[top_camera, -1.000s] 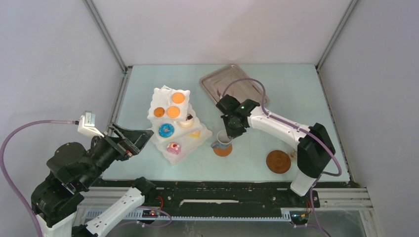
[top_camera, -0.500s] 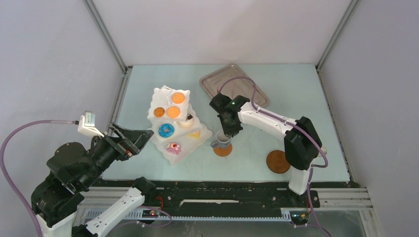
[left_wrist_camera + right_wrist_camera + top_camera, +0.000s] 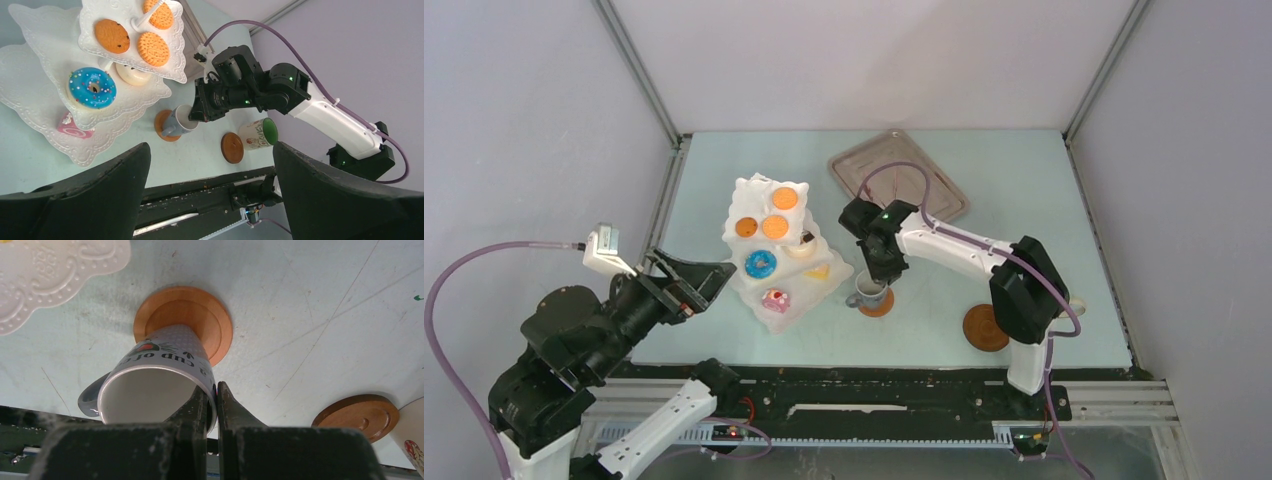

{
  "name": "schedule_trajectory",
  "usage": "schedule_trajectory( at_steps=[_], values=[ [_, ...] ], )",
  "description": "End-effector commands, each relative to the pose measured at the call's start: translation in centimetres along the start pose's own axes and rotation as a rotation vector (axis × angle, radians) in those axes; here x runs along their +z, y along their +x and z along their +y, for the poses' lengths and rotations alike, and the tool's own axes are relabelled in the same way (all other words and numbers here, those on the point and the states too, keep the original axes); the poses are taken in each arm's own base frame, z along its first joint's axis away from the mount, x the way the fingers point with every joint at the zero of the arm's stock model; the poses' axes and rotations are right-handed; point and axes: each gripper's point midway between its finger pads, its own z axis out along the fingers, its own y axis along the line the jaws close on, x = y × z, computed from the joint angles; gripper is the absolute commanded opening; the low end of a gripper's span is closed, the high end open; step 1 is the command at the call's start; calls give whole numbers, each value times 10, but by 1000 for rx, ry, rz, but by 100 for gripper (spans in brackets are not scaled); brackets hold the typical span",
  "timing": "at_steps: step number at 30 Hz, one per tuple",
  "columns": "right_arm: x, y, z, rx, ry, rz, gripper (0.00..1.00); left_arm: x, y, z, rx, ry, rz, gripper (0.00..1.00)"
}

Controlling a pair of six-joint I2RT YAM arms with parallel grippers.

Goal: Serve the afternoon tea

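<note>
The robot's right gripper can open now: the cup's base is over the brown coaster, so the cup would end up standing on it.
A small grey cup (image 3: 160, 365) with dark print leans on a brown coaster (image 3: 200, 315), its mouth tipped toward the camera. My right gripper (image 3: 216, 390) is shut on the cup's rim, one finger inside and one outside. From above, the same cup (image 3: 869, 292) sits just right of the white three-tier stand (image 3: 749, 188). The stand carries orange biscuits (image 3: 112, 36), a blue doughnut (image 3: 92, 89) and a pink pastry (image 3: 775, 299). A green-lined mug (image 3: 257, 134) stands beside a second coaster (image 3: 232, 147). My left gripper (image 3: 210, 165) hangs open and empty left of the stand.
A silver metal tray (image 3: 874, 165) lies at the back, behind the right arm. The second coaster (image 3: 984, 328) is near the right arm's base. The table's black front rail (image 3: 874, 385) runs below the stand.
The right arm has swung left and its elbow folded nearer. The cup in its grip has shifted slightly left and tipped on the coaster. The left arm has not moved.
</note>
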Motion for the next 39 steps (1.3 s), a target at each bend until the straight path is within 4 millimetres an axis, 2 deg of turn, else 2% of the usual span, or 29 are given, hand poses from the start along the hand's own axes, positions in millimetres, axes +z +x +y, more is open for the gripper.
schedule_trajectory(
  at_steps=[1, 3, 4, 6, 12, 15, 17, 20, 23, 25, 27, 30, 34, 36, 39],
  values=[
    [-6, -12, 5, 16, 4, -48, 0, 8, -1, -4, 26, -4, 11, 98],
    [-5, -12, 4, 12, 12, -44, 1, 9, -1, -4, 29, -4, 14, 98],
    [-5, -12, 4, 10, 12, -44, 5, 9, -1, -4, 32, -4, 17, 98],
    [-8, -13, 5, 11, 8, -51, 18, 9, -1, -4, 35, -4, 18, 98],
    [-28, -21, 5, 18, -3, -90, 35, 9, 0, -4, 39, -3, 27, 99],
    [-50, -27, 5, 2, -4, -120, 41, 9, 1, -6, 40, 6, 31, 99],
    [-73, -31, 5, -9, -16, -161, 45, 10, 1, -7, 40, 9, 35, 99],
    [-103, -26, 0, -14, -26, -211, 52, 9, 2, -8, 45, 14, 37, 99],
    [-129, -14, -15, 7, -22, -280, 60, 8, 3, -7, 44, 17, 36, 99],
    [-138, -1, -34, 51, -3, -319, 64, 8, 4, -7, 48, 20, 39, 99],
    [-139, 19, -57, 106, 24, -344, 67, 7, 4, -7, 52, 21, 40, 99],
    [-130, 52, -93, 225, 56, -349, 72, 6, 4, -7, 53, 26, 41, 99],
    [-101, 96, -137, 431, 86, -287, 73, 4, 4, -9, 51, 37, 40, 99],
    [-80, 116, -155, 546, 103, -239, 72, 2, 4, -9, 48, 40, 38, 99],
    [-55, 133, -169, 688, 91, -183, 70, 1, 4, -9, 46, 44, 37, 99]
  ],
)
